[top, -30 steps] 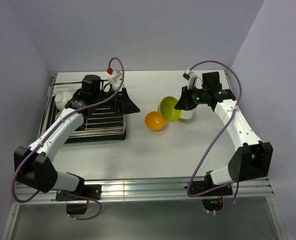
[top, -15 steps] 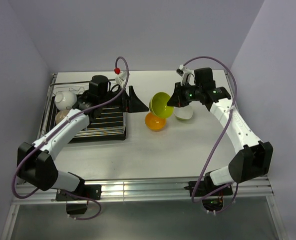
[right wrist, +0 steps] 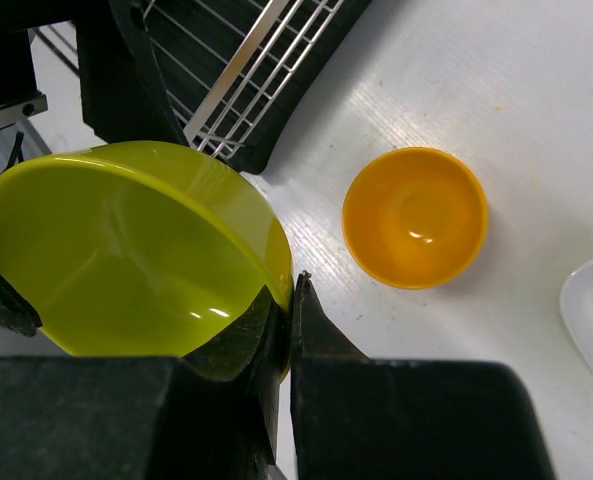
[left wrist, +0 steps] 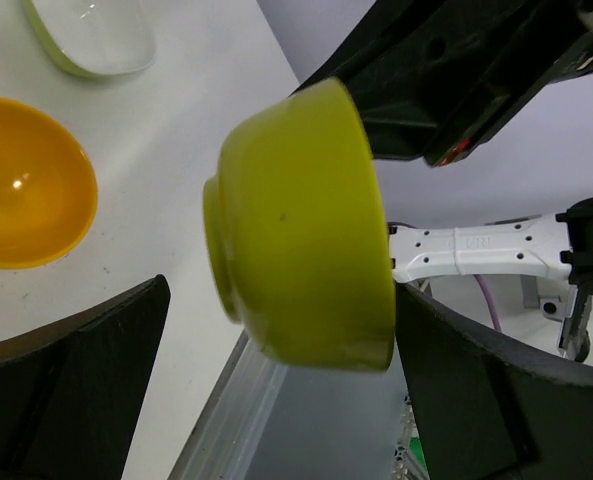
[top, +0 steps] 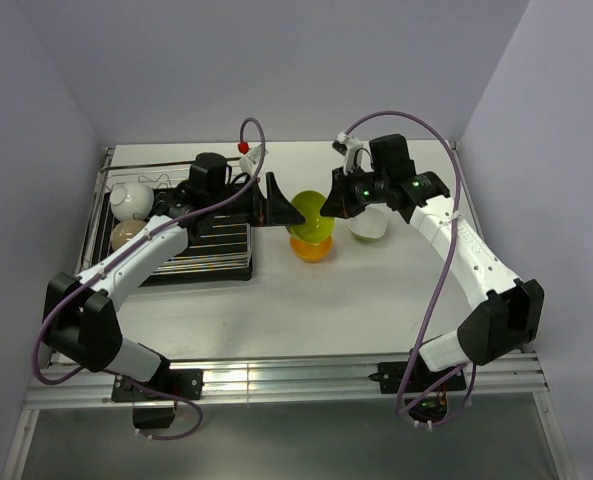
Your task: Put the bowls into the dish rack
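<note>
The lime bowl's near edge is between both fingers, and they reach past the bowl's edge, so they would hold that edge if they closed now. My left gripper should close on the bowl's edge now.
The lime bowl hangs on edge in the air above the orange bowl. My right gripper is shut on its rim, pinching the lime bowl between the fingertips of the right gripper. My left gripper is open, and the lime bowl sits between its spread fingers, side toward the camera and base toward the left finger. I cannot tell whether those fingers touch it. A white bowl rests on the table to the right. The dish rack at the left holds a white bowl and a brownish one.
The orange bowl lies upright on the white table, just right of the rack's corner. Walls close in at the back and on both sides. A metal rail runs along the near edge.
The right arm has carried the lime bowl leftward until it hangs over the orange bowl. The left arm has swung right from the rack, its open jaws now around the bowl.
</note>
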{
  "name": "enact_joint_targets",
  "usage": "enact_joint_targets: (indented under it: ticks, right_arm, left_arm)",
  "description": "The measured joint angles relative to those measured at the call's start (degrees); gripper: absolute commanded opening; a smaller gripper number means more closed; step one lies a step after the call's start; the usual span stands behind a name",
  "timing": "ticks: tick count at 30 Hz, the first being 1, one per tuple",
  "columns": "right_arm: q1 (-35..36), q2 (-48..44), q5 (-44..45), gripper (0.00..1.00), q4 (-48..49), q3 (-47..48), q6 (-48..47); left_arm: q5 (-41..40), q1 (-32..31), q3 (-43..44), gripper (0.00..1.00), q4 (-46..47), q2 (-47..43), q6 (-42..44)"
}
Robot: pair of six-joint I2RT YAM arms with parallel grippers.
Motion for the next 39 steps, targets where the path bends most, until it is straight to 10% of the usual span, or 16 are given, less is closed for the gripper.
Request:
enact_joint_targets:
  ticks: [16, 22, 23, 30, 39]
  right_arm:
    - [1.53, 1.25, -2.40, 0.00, -1.22, 0.83, -2.45]
    - [1.90, 1.16, -2.08, 0.00, -1.49, 0.76, -3.56]
    - [1.92, 1.16, -2.10, 0.00, -1.68, 0.76, -3.56]
    - [2.27, 1.18, -3.37, 0.60, -2.56, 0.83, -3.58]
    - [2.36, 1.16, -3.91, 0.70, -4.11, 1.57, -3.98]
  left_arm:
    - [2.34, -0.26, -2.51, 0.67, 6.40, 0.04, -4.15]
    - [2.64, -0.20, -3.87, 0.31, 7.45, -0.44, -5.73]
    - [2.64, -0.22, -4.04, 0.11, 7.65, -0.46, -5.84]
    - [2.75, 0.79, -5.57, 0.00, 7.37, -1.97, -5.40]
    - [0.63, 9.44, -5.60, 0.00, -4.22, -6.34, 6.56]
